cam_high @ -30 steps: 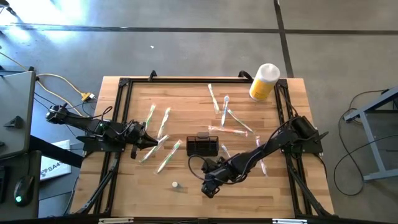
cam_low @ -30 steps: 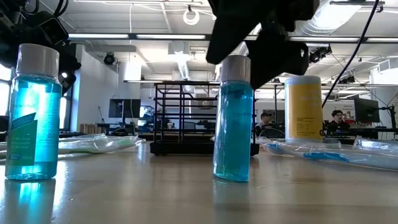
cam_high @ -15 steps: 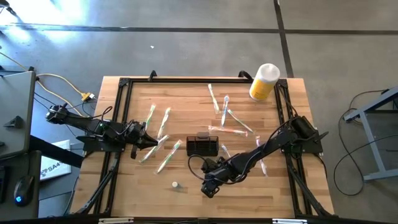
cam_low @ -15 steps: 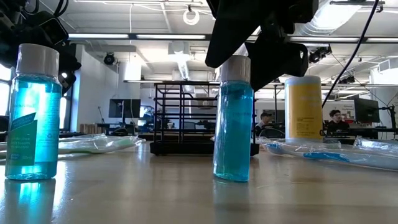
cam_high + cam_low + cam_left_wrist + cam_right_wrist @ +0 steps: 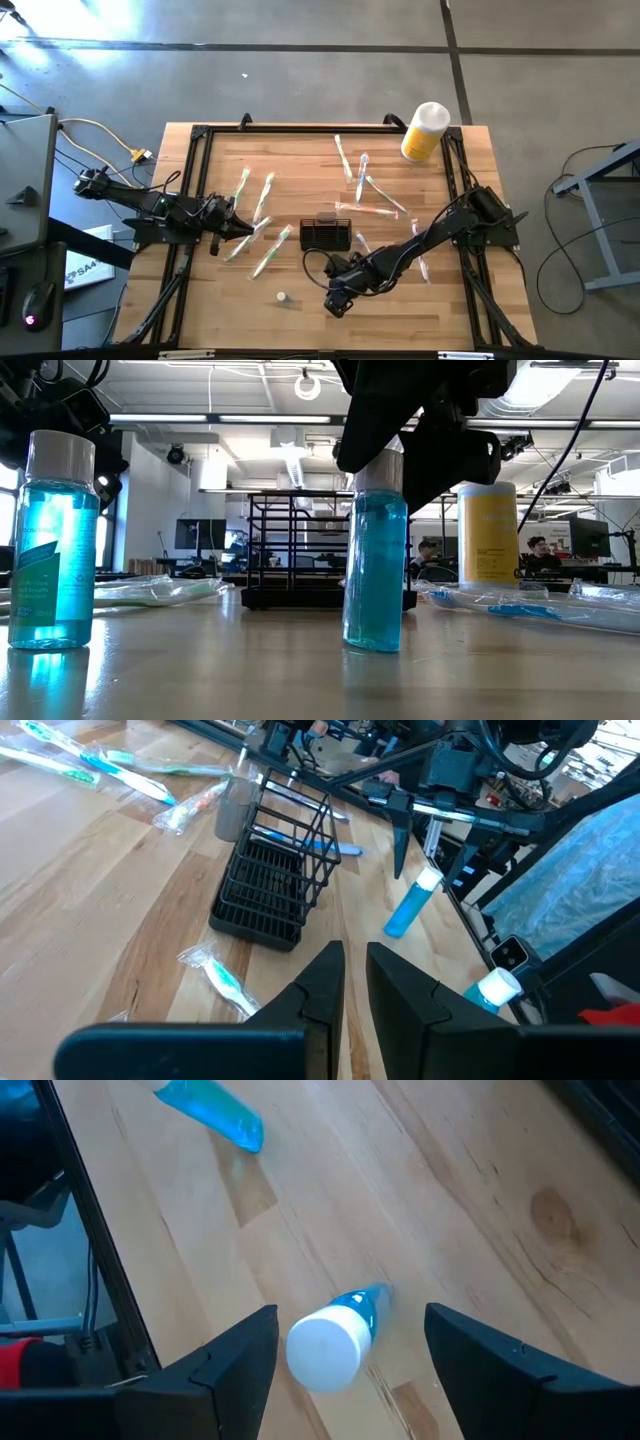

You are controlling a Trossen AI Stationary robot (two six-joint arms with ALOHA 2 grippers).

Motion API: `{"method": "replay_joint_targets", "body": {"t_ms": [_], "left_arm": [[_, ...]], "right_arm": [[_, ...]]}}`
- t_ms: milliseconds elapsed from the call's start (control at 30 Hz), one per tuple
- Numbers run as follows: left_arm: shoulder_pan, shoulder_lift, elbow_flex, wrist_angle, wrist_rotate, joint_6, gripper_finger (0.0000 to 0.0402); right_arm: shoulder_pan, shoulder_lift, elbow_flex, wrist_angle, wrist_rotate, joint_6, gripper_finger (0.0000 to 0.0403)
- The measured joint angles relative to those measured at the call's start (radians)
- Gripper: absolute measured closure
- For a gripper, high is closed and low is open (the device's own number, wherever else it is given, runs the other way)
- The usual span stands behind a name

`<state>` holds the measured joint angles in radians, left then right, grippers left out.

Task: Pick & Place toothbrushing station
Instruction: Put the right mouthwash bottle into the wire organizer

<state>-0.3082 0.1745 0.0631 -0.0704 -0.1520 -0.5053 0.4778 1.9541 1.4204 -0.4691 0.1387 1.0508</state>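
Note:
The white cap [image 5: 325, 1350] has my fingers on both sides in the right wrist view. My right gripper needs to close now and would hold it.
The black wire-mesh caddy [image 5: 326, 235] stands on its base at the table's middle; it also shows in the low view [image 5: 300, 550] and the left wrist view [image 5: 270, 885]. My right gripper [image 5: 338, 298] is open near the front edge. It hangs over an upright blue bottle with a white cap [image 5: 325, 1348], with one finger on either side of the cap [image 5: 375, 465]; I cannot tell whether they touch it. My left gripper [image 5: 243, 229] is slightly open and empty at the table's left, pointing toward the caddy [image 5: 355, 975].
A second blue bottle [image 5: 283, 298] stands near the front edge, left of my right gripper. Wrapped toothbrushes lie left of the caddy [image 5: 255, 215] and behind it [image 5: 365, 180]. A yellow cylinder with a white cap [image 5: 424, 131] stands at the far right corner.
My right gripper has stayed over the blue bottle's cap. The bottle and the caddy have stayed where they were.

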Motion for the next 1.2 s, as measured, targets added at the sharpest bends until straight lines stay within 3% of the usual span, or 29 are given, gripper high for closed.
{"method": "replay_joint_targets", "body": {"t_ms": [200, 567, 700, 1067, 1200], "left_arm": [[0.0, 0.0, 0.0, 0.0, 0.001, 0.0, 0.0355], [0.0, 0.0, -0.001, 0.001, 0.004, 0.0, 0.0355], [0.0, 0.0, -0.001, 0.001, 0.004, 0.0, 0.0355], [0.0, 0.0, -0.001, 0.001, 0.004, 0.002, 0.0355], [0.0, 0.0, -0.002, 0.012, -0.048, 0.025, 0.0355]], "right_arm": [[0.0, 0.0, 0.0, 0.0, -0.008, 0.0, 0.018], [-0.01, 0.0, 0.0, 0.0, -0.017, 0.0, 0.0273], [-0.029, 0.0, 0.0, 0.0, -0.066, 0.0, 0.0314], [-0.034, 0.0, 0.0, 0.0, -0.073, -0.021, 0.0314], [-0.031, -0.003, 0.0, -0.001, -0.067, -0.062, 0.0314]]}}
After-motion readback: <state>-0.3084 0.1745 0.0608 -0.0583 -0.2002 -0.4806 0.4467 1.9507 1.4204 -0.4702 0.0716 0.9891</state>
